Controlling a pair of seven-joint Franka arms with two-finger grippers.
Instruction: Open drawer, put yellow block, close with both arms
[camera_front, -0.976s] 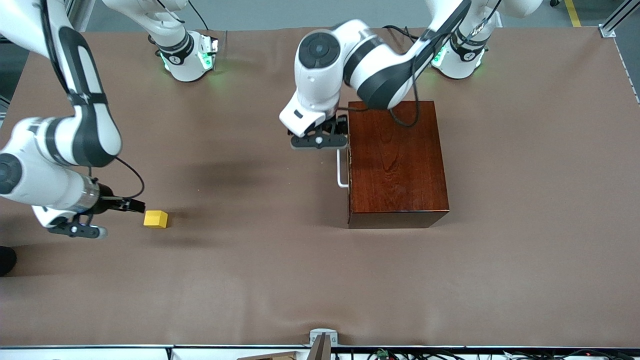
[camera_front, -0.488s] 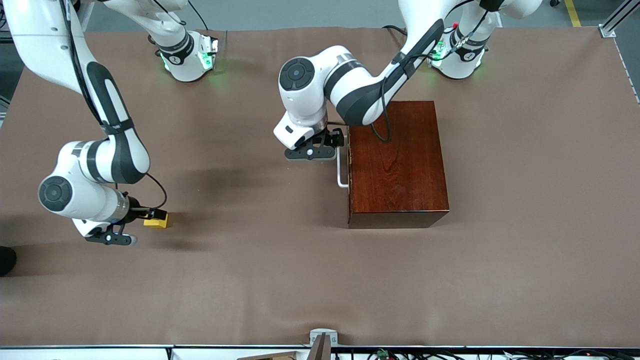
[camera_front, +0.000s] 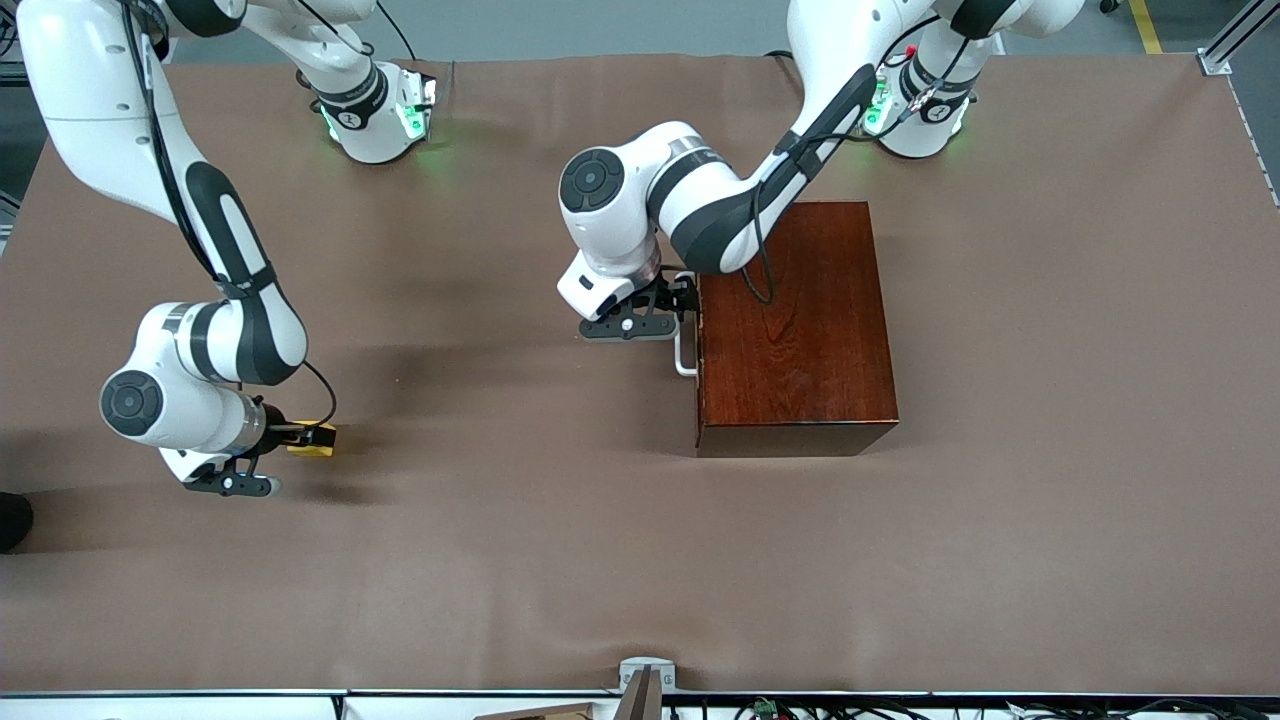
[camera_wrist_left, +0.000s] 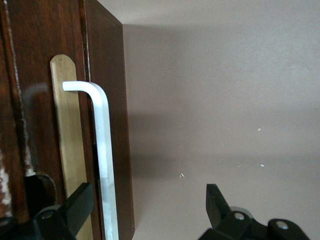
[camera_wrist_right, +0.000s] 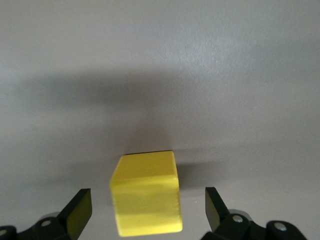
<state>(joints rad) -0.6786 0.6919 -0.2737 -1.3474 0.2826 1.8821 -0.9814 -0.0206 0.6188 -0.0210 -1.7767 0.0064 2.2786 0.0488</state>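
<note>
My right gripper should take hold of the block by its two opposite sides next, so that the yellow block (camera_front: 312, 450) can go in the drawer of the dark reddish-brown box (camera_front: 795, 330).
The yellow block (camera_front: 312, 450) lies on the table at the right arm's end. My right gripper (camera_front: 320, 437) is down at it, open, and the yellow block (camera_wrist_right: 146, 195) sits between the two fingers with a gap on each side. The dark reddish-brown box (camera_front: 795, 330) stands mid-table with its drawer shut. The white handle (camera_front: 683, 355) sticks out toward the right arm's end. My left gripper (camera_front: 688, 298) is open at the handle's upper part. In the left wrist view the white handle (camera_wrist_left: 104, 150) passes between the fingers, close to one finger (camera_wrist_left: 79, 202).
The brown cloth (camera_front: 560, 540) covers the whole table. A small metal bracket (camera_front: 645, 675) sits at the table edge nearest the front camera. Both arm bases (camera_front: 375, 110) glow green along the edge farthest from the front camera.
My right gripper has slid up to the yellow block and now straddles it. My left arm has folded lower, bringing its gripper along the box front onto the handle.
</note>
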